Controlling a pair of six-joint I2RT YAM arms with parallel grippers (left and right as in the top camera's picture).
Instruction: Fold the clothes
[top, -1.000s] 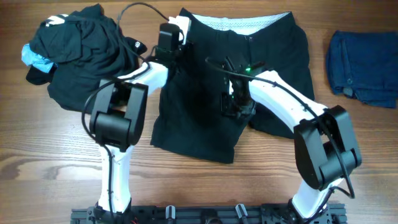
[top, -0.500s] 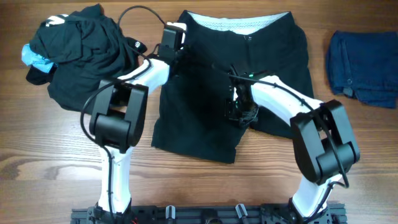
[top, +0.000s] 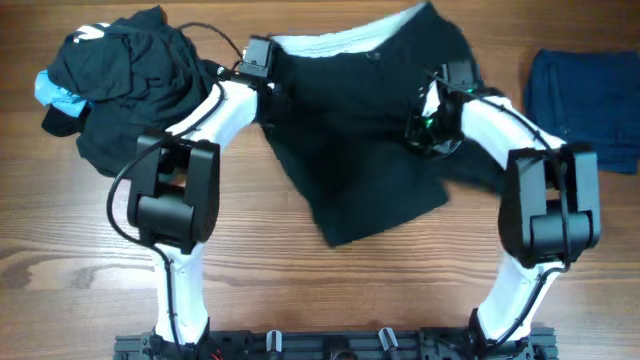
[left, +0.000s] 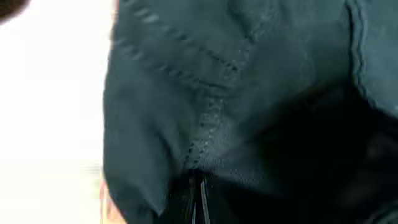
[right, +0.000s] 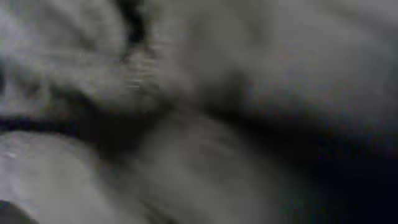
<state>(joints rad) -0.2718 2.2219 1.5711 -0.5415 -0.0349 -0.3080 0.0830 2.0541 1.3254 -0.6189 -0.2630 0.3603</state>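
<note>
The left gripper should wait to release the shorts until the robot raises it about 3 cm, because the black shorts' near corner slants past the robot's fingers over the tabletop.
The black shorts lie skewed in the middle of the table, their whitish waistband at the far edge. My left gripper is at the waistband's left corner, shut on the shorts. The left wrist view is filled with their stitched black fabric. My right gripper is at the shorts' right side, shut on the fabric. The right wrist view shows only blurred grey cloth; the fingers are hidden in both wrist views.
A heap of black garments with a white logo and a light-blue piece lies at the far left. A folded dark navy garment lies at the far right. Bare wooden table is in front.
The right gripper has moved up and to the right, pulling the shorts' lower part with it. The left gripper has shifted left with the waistband. The shorts now lie slanted and bunched.
</note>
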